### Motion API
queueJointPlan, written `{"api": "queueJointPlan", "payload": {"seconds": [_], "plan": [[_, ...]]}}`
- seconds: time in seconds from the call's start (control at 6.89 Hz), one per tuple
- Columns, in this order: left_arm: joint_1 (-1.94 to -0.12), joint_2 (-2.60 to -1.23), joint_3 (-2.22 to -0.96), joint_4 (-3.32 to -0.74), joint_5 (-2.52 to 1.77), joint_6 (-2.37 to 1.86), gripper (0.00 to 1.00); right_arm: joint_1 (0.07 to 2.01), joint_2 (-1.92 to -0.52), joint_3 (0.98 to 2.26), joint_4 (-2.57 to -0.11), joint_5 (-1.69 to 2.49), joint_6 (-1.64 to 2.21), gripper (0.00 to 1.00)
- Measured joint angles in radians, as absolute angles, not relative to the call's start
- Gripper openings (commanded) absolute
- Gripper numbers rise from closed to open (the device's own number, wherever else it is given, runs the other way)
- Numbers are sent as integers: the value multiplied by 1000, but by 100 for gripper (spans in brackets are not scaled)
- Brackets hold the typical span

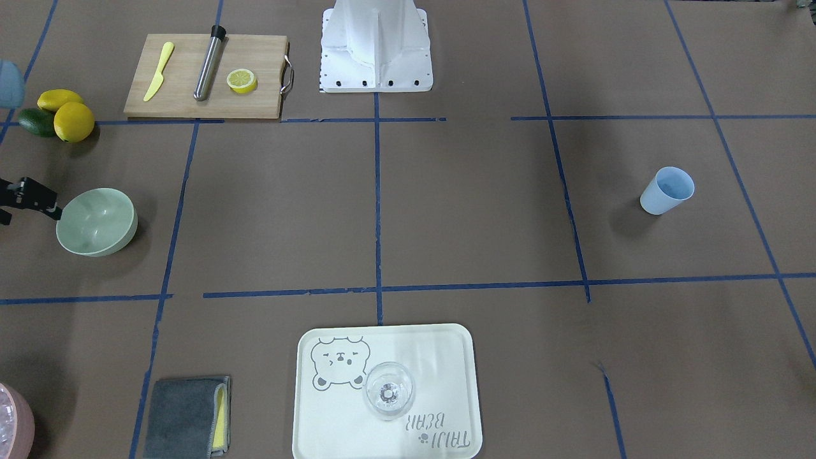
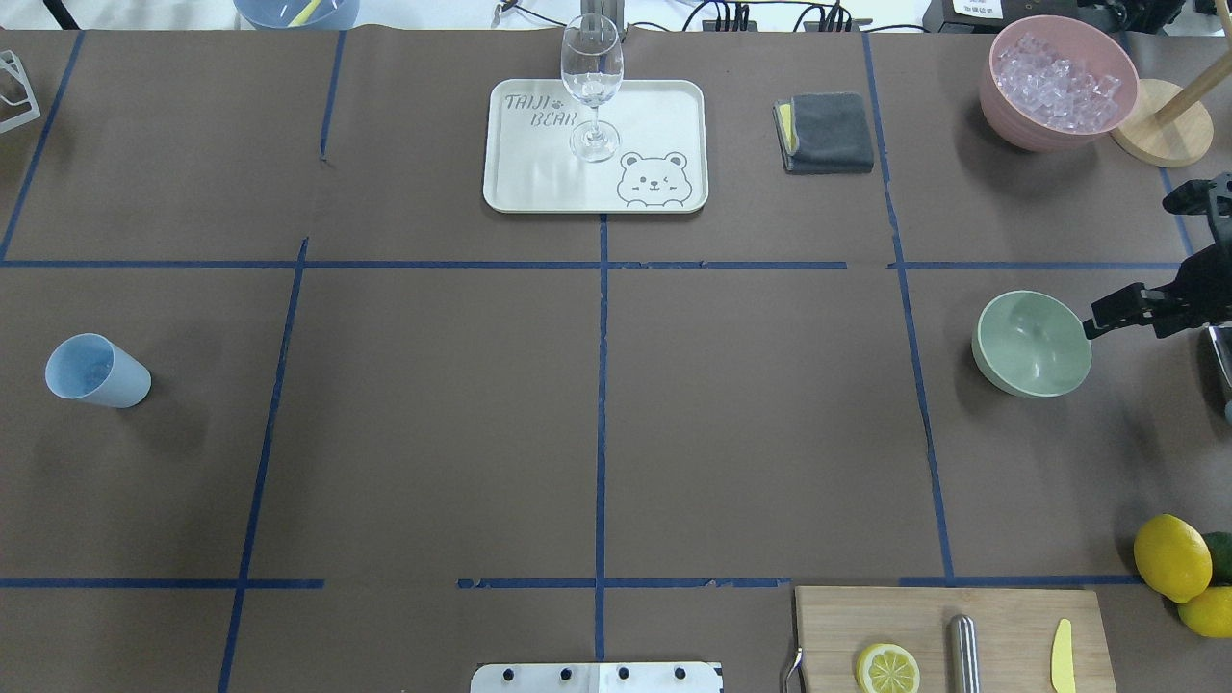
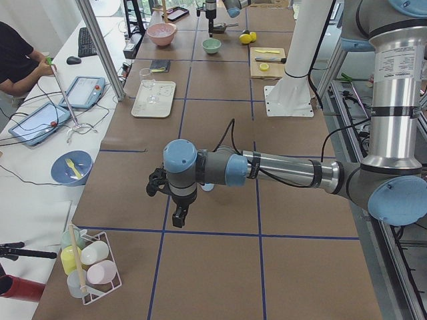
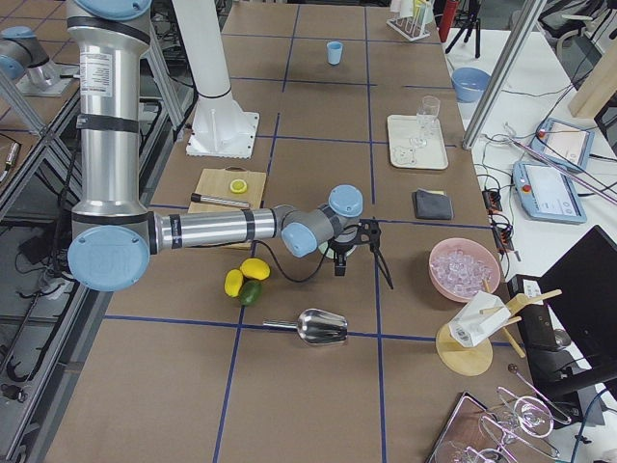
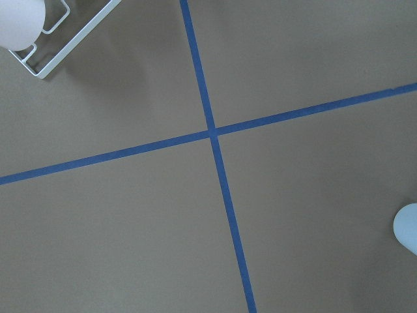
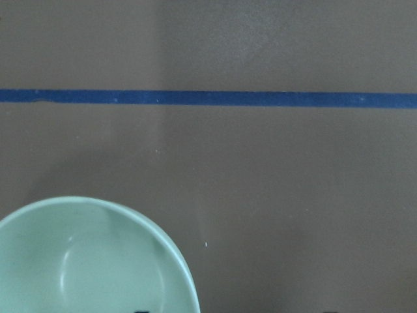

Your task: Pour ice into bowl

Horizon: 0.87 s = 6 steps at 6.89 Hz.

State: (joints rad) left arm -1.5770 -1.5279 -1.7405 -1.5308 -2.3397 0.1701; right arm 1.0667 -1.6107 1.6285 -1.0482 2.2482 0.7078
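Observation:
The right gripper grabs the bowl by its thin rim (image 1: 60,217) next, since the bowl is wider than the spread of the fingers.
The pale mint-green bowl (image 2: 1032,344) (image 1: 97,221) stands upright on the robot's right side of the table, and nothing shows inside it. My right gripper (image 2: 1131,265) (image 4: 363,275) hangs open beside its outer rim, fingers pointing down. One fingertip (image 2: 1097,323) is close to the rim. The right wrist view shows the bowl (image 6: 85,261) at its lower left. The ice is out of view. My left gripper (image 3: 175,215) hovers over the brown table at the other end, near the blue cup (image 2: 96,371). I cannot tell whether it is open or shut.
A pink container of ice cubes (image 2: 1059,82) stands behind the bowl, a metal scoop (image 4: 323,326) lies near it. Lemons (image 2: 1169,556), a cutting board (image 2: 953,635), a grey cloth (image 2: 828,130) and a tray (image 2: 664,115) with a wine glass (image 2: 592,87) also stand around.

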Motion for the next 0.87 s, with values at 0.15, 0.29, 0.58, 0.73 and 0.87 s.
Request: {"api": "queueJointPlan", "payload": {"seconds": [0.15, 0.29, 0.58, 0.73, 0.87], "plan": [[-1577, -1528, -1743, -1532, -2339, 170, 100, 1043, -1606, 1601, -993, 2217, 752, 76], [-1577, -1528, -1749, -1533, -2339, 169, 100, 1027, -1604, 1580, -971, 2206, 768, 48], [-1577, -1528, -1756, -1534, -2339, 169, 100, 1008, -1603, 1567, -959, 2202, 775, 0], [-1577, -1528, -1757, -1534, -2339, 169, 100, 1006, -1603, 1569, -958, 2206, 781, 0], [-1577, -1527, -1759, -1534, -2339, 169, 100, 1006, -1602, 1575, -957, 2217, 802, 0]]}}
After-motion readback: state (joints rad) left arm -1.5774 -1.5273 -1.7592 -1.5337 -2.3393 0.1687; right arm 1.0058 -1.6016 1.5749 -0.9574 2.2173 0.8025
